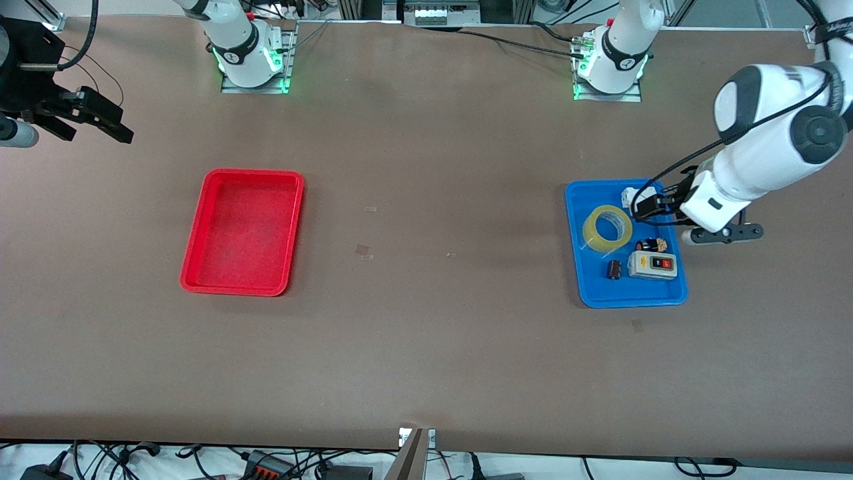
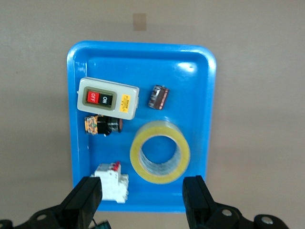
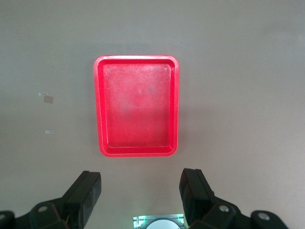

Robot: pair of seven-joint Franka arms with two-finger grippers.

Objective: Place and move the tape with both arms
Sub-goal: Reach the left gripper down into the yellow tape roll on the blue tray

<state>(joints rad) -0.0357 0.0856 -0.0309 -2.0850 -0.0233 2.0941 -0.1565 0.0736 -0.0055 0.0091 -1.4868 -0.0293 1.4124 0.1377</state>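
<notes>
My left gripper grips the yellow tape by its ring side (image 1: 592, 235) (image 2: 139, 158) next, to move the tape out of the blue tray.
The tape (image 1: 607, 229) is a translucent yellow ring lying flat in the blue tray (image 1: 578, 267) at the left arm's end of the table. It also shows in the left wrist view (image 2: 160, 151). My left gripper (image 1: 648, 207) hovers over the tray's edge toward the arm bases, beside the tape and above a white breaker (image 1: 630, 197). It is open and empty in the left wrist view (image 2: 143, 196). My right gripper (image 1: 100, 121) waits high over the right arm's end of the table, open and empty (image 3: 141, 191).
The blue tray (image 2: 195, 86) also holds a grey on/off switch box (image 2: 107, 98), a black push button (image 2: 102, 126), a small black cylinder (image 2: 159, 97) and the white breaker (image 2: 112, 182). An empty red tray (image 1: 243, 230) lies toward the right arm's end and shows in the right wrist view (image 3: 137, 106).
</notes>
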